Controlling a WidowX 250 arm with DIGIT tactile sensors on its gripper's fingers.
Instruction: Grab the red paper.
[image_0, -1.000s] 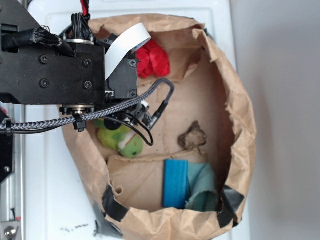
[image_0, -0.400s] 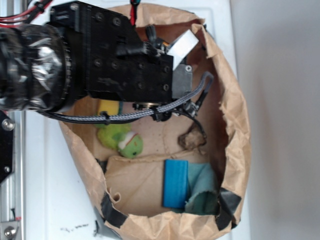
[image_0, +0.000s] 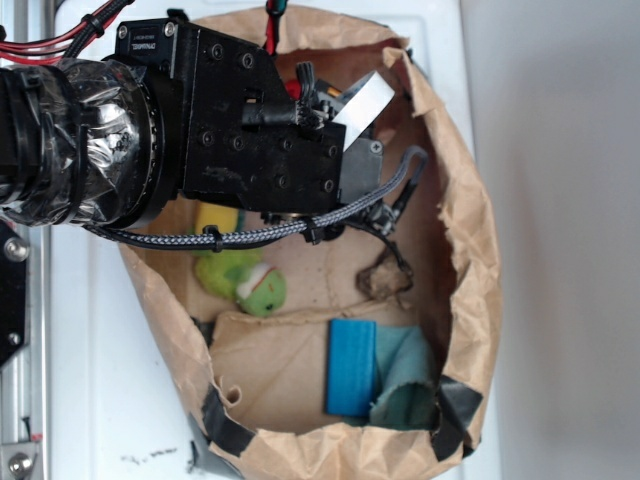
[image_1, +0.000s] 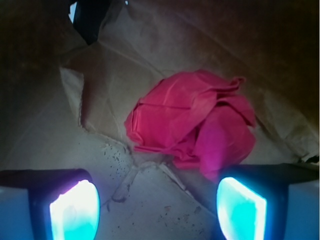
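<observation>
I should next use my gripper to pick the red paper (image_1: 192, 122) off the brown paper floor, and I should grab the crumpled paper by its loose folded edge (image_1: 214, 162).
In the wrist view the red paper (image_1: 192, 122), a crumpled bright red ball, lies on the brown paper floor just beyond my gripper (image_1: 157, 212) and a little to its right. The gripper is open, with only bare floor between its glowing pads (image_1: 75, 210). The ball's lower right edge reaches close to the right fingertip but does not sit between the two. In the exterior view the black arm (image_0: 230, 130) hangs over the bag's upper part and covers the red paper and the fingers.
Everything sits inside a brown paper bag with raised walls (image_0: 470, 250). A green plush toy (image_0: 245, 278) lies below the arm, a brown crumpled scrap (image_0: 385, 280) to its right. A blue block (image_0: 352, 365) and a teal cloth (image_0: 405, 375) lie at the bottom.
The arm has swung right and up over the bag's top, covering the red paper that showed a second ago. Since 0.4 s ago it has barely shifted.
</observation>
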